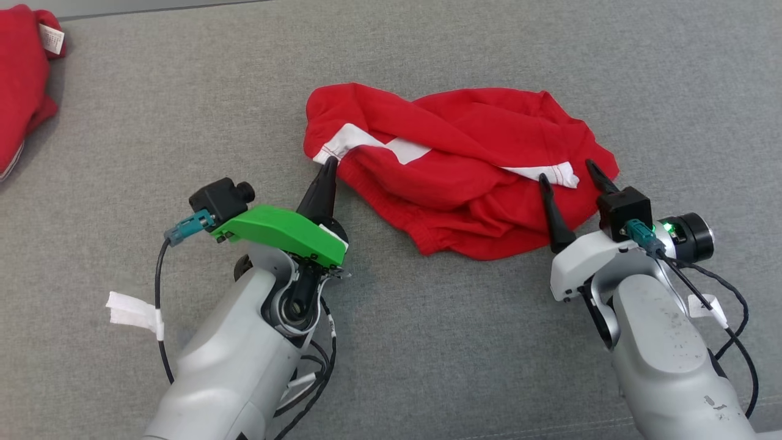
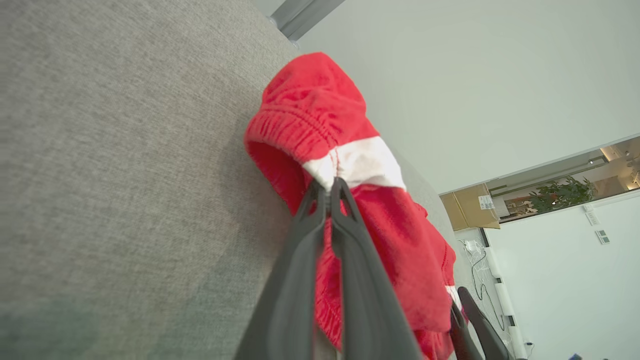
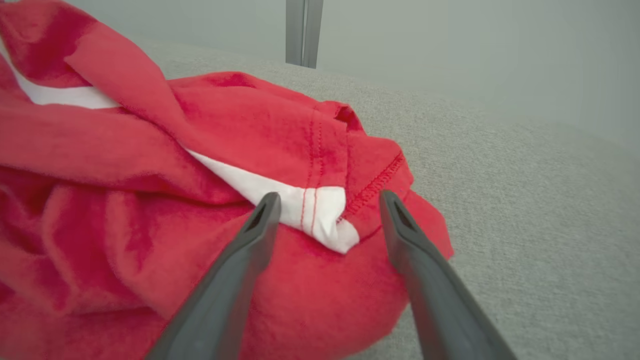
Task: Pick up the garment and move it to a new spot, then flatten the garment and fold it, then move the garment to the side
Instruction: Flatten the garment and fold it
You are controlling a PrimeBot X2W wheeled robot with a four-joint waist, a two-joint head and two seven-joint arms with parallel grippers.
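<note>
I need to pick up and move the crumpled garment point(image 1: 440, 146), so my right gripper should next grab it by its white stripe's stitched end point(image 1: 561, 175).
The garment point(image 1: 452, 165) is a crumpled red piece with white stripes, lying on the grey fabric surface point(image 1: 427, 342). My left gripper point(image 1: 330, 161) is shut on the garment's white-striped left corner; the left wrist view shows its fingertips pinched on that white hem point(image 2: 350, 167) of the garment point(image 2: 320, 115). My right gripper point(image 1: 567, 170) stands open over the garment's right edge. In the right wrist view its fingers point(image 3: 260, 225) straddle a white stripe end point(image 3: 320, 215) of the garment point(image 3: 150, 175), with nothing pinched.
Another red garment point(image 1: 21, 85) with a white label lies at the far left edge of the grey surface. In the left wrist view, the right gripper's dark fingers point(image 2: 475, 320) show at the lower right, beyond them a pale wall.
</note>
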